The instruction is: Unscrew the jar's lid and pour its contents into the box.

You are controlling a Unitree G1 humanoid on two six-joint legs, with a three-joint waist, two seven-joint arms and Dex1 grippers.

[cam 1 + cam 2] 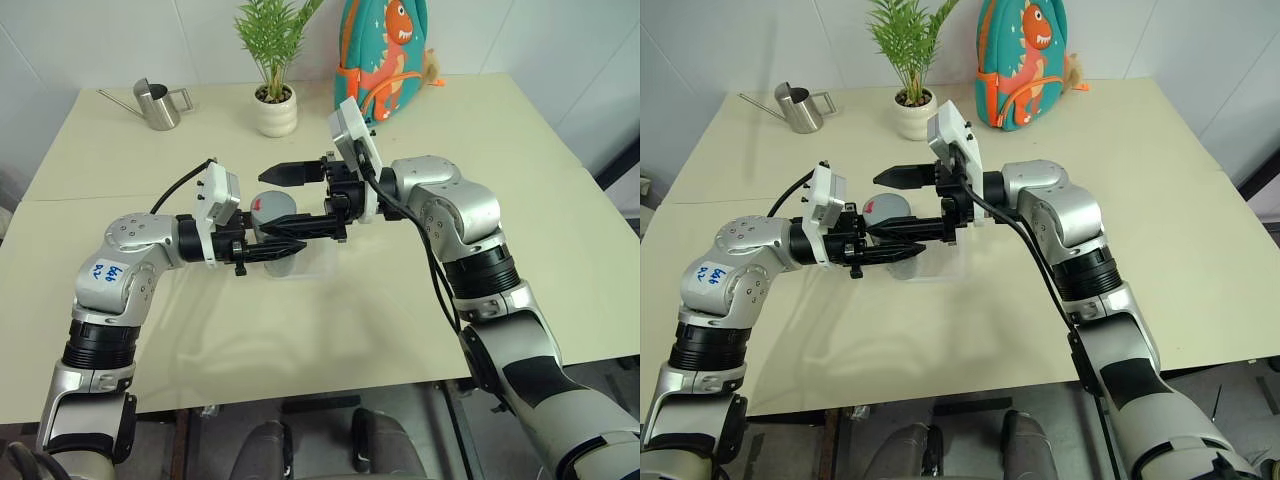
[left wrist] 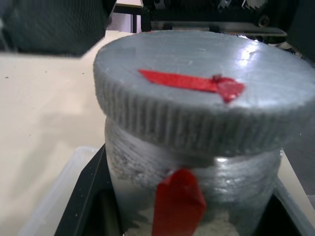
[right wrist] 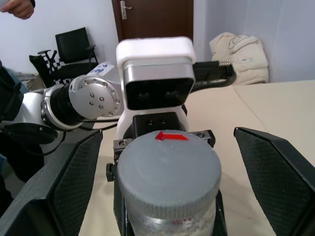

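My right gripper should close on the lid now, because its fingers reach around the grey lid on the jar's opening.
The jar, whitish-silver with a red label strip, is held upright just above the table's middle. My left gripper is shut on the jar's body from the left. The grey lid with its red mark sits on the jar's mouth. My right gripper comes in from the right and is open; its black fingers stand on either side of the lid, clear of its rim. The clear box lies on the table under and just right of the jar. The contents are hidden behind the jar's silvery wall.
A steel watering can, a white plant pot and a dinosaur backpack stand along the table's far side. A person's hand shows beyond the table, near a black chair.
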